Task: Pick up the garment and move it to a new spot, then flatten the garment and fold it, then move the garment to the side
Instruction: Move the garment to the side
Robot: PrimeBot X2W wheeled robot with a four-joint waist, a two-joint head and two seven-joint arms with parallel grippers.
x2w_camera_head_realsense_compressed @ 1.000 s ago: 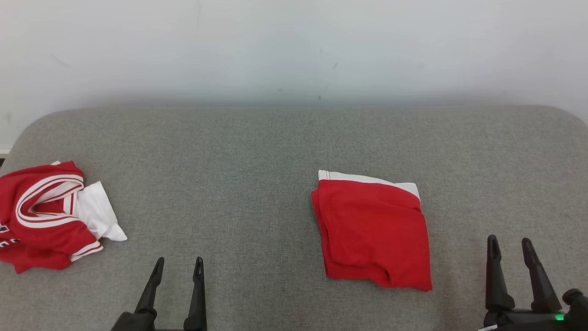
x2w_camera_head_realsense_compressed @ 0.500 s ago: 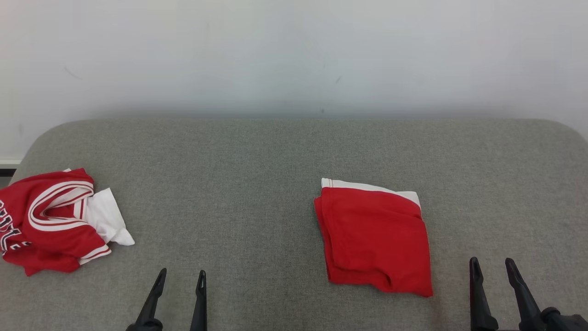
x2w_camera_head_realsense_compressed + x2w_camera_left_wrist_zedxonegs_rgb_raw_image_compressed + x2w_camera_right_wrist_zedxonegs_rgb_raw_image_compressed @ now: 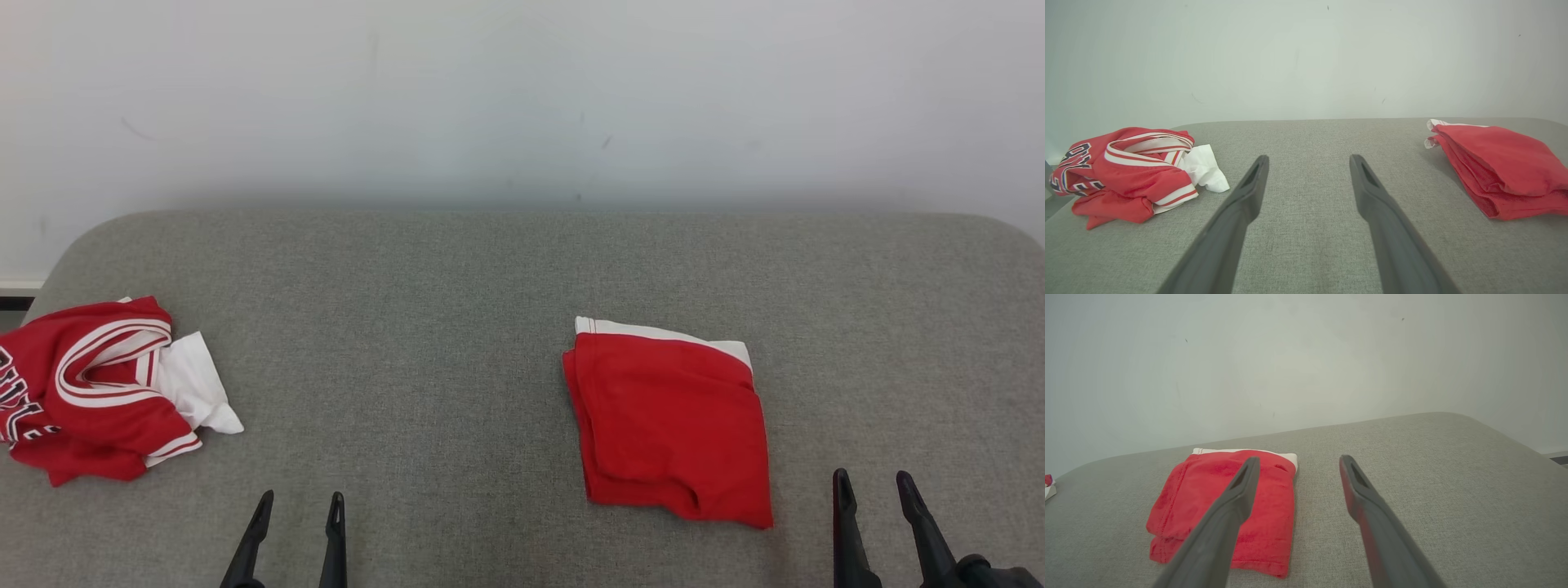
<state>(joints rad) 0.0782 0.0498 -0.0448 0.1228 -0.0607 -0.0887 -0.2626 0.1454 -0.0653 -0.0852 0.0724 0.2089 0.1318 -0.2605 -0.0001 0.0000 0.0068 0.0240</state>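
Note:
The robot's right gripper needs to move the folded garment to the side, so it should next grab the garment by its side edge below the white band (image 3: 761, 426) (image 3: 1292, 504).
A crumpled red and white jersey garment (image 3: 90, 392) lies at the far left of the grey padded surface (image 3: 441, 327), also in the left wrist view (image 3: 1131, 171). A folded red garment (image 3: 669, 425) with a white band lies flat right of centre. My left gripper (image 3: 300, 500) stands open at the bottom edge, right of the jersey and apart from it, with nothing between its fingers (image 3: 1308, 159). My right gripper (image 3: 873, 478) is open and empty at the lower right, just right of the folded garment (image 3: 1180, 502), its own fingers spread (image 3: 1297, 459).
A white wall (image 3: 522, 98) runs along the back of the padded surface. The surface has rounded corners; its left edge lies close to the jersey, and its right corner (image 3: 1515, 441) drops off beyond my right gripper.
The head camera has shifted a little, so the whole picture sits lower and to the right. Both grippers have drawn back toward the bottom edge, still open. The garments lie as before.

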